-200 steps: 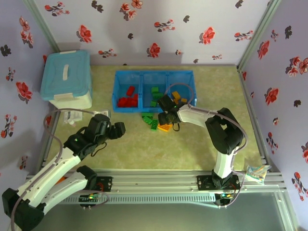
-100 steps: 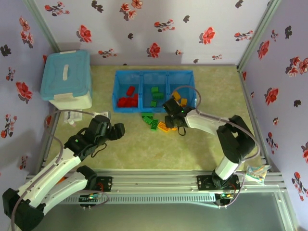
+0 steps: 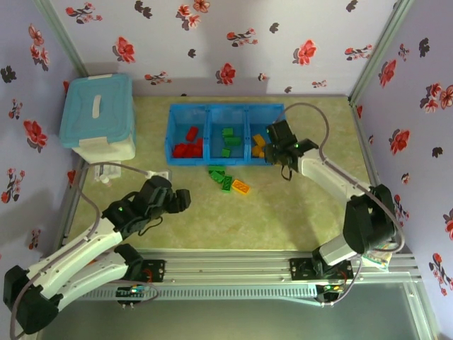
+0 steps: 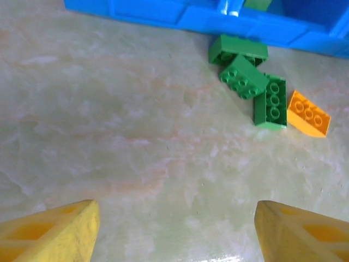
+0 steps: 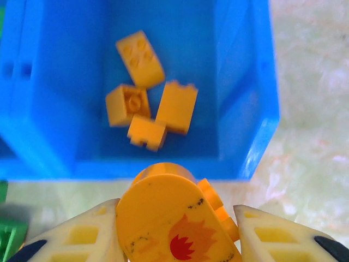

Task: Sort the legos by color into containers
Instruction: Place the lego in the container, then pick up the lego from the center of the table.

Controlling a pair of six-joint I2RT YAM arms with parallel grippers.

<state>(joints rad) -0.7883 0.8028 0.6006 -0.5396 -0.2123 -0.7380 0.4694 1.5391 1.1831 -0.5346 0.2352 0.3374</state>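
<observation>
My right gripper should move the flame-print lego [image 5: 173, 215] over the orange section before it lets go. My fingers are holding the lego short of the near side of the orange section.
The containers are three sections of one blue tray [image 3: 226, 108]: red legos [image 3: 187, 145] on the left, green legos [image 3: 228, 141] in the middle, orange legos [image 3: 257, 144] [image 5: 147, 103] on the right. My right gripper [image 3: 273, 146] [image 5: 177, 232] is shut on an orange lego with a flame print [image 5: 174, 224], at the near wall of the orange section [image 5: 256, 136]. Three green legos [image 3: 220, 175] [image 4: 251, 82] and one orange lego [image 3: 241, 186] [image 4: 308, 113] lie loose in front of the tray. My left gripper [image 3: 182, 199] [image 4: 177, 232] hangs open over bare table, short of them.
A pale blue lidded box [image 3: 98, 113] stands at the back left. A small white item [image 3: 106, 172] lies near the left wall, and a packet [image 3: 379, 253] rests at the front right. Floral walls close in the table on three sides.
My right gripper closed on the orange flame-print lego at the loose pile and carried it up and right to the tray's right section. The left arm crept slightly right.
</observation>
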